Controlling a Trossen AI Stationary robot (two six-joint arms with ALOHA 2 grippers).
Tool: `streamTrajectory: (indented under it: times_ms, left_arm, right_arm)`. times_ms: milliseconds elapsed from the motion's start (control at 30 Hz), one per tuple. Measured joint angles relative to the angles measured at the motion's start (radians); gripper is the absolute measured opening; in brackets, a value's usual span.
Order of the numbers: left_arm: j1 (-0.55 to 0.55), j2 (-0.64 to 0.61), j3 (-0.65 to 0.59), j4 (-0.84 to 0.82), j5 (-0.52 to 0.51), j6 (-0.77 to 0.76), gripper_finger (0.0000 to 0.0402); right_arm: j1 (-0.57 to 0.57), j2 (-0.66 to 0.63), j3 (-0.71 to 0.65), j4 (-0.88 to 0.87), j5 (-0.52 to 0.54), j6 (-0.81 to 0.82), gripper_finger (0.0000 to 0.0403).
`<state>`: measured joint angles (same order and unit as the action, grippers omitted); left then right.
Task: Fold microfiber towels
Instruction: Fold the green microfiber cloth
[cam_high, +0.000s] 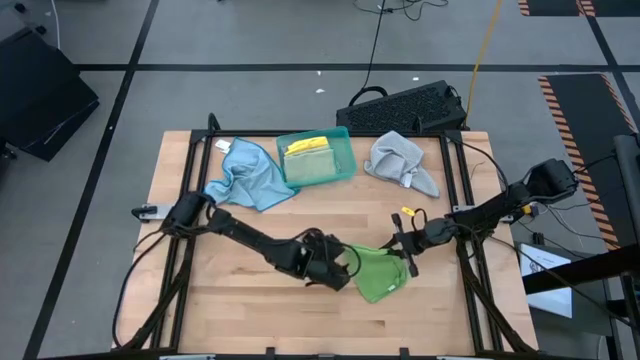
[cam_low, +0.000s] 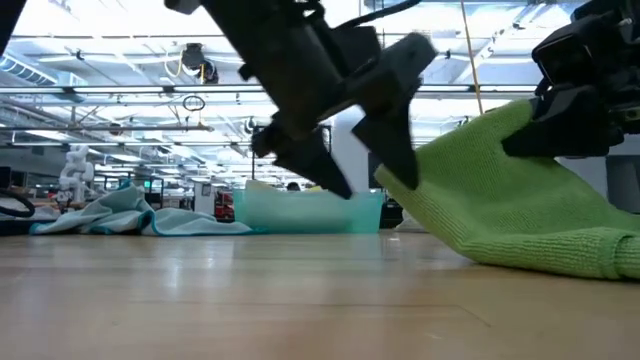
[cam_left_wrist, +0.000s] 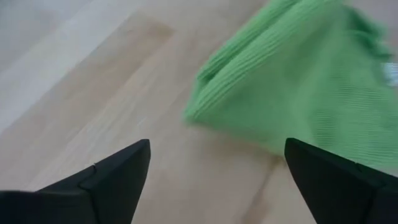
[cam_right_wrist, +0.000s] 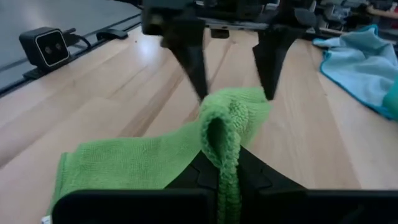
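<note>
My left gripper isn't ready to close on the towel yet: the green towel's near corner (cam_left_wrist: 198, 112) is ahead of both fingers, and the table shows between them. I should raise the gripper about 1 cm first, then close on the towel.
A green microfiber towel (cam_high: 382, 275) lies near the middle of the table's front half. My right gripper (cam_high: 408, 255) is shut on it and reaches in from the table's right. My left gripper (cam_high: 345, 268) stands open just left of the towel. In the left wrist view the towel (cam_left_wrist: 292, 81) lies ahead of its fingers, with nothing between them. A light blue towel (cam_high: 245, 175) lies crumpled at the far left. A grey towel (cam_high: 400, 162) is bunched at the far right. A yellow towel (cam_high: 308, 147) and a green one (cam_high: 318, 170) lie in the teal tray (cam_high: 350, 150). My right gripper pinches a bunched fold (cam_right_wrist: 219, 127) at the green towel's right side between its two fingers. The fingers come nearly level from the table's right, tipped slightly down. That side is raised (cam_low: 520, 130), and the cloth slopes down from it to the table, where the rest (cam_low: 560, 250) lies.
The teal tray sits at the table's far middle, between the blue and grey towels. A black keyboard (cam_high: 405, 108) lies beyond the far edge. A small black camera (cam_right_wrist: 42, 45) stands at the table's near edge. Bare wood (cam_high: 260, 310) shows along the table's front left.
</note>
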<state>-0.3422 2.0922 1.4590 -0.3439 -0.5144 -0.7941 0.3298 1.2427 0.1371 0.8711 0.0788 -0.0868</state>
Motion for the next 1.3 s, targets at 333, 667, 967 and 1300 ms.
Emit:
streamTrajectory:
  times_ms: [333, 667, 967, 1300]
  left_arm:
    - [-0.002, -0.001, -0.08, 0.089, -0.06, 0.096, 0.0349]
    - [-0.005, 0.002, -0.366, 0.904, -0.034, 0.245, 0.0349]
    - [-0.004, 0.002, -0.421, 1.056, 0.077, 0.269, 0.0348]
    - [-0.004, 0.002, -0.421, 1.05, 0.007, 0.161, 0.0302]
  right_arm:
    - [0.0, -0.014, -0.006, 0.0, -0.001, -0.097, 0.001]
    - [0.0, -0.014, -0.006, 0.023, -0.001, -0.146, 0.001]
    - [0.0, -0.014, -0.005, 0.042, 0.036, -0.188, 0.001]
    - [0.0, -0.014, -0.005, 0.045, 0.059, -0.19, 0.001]
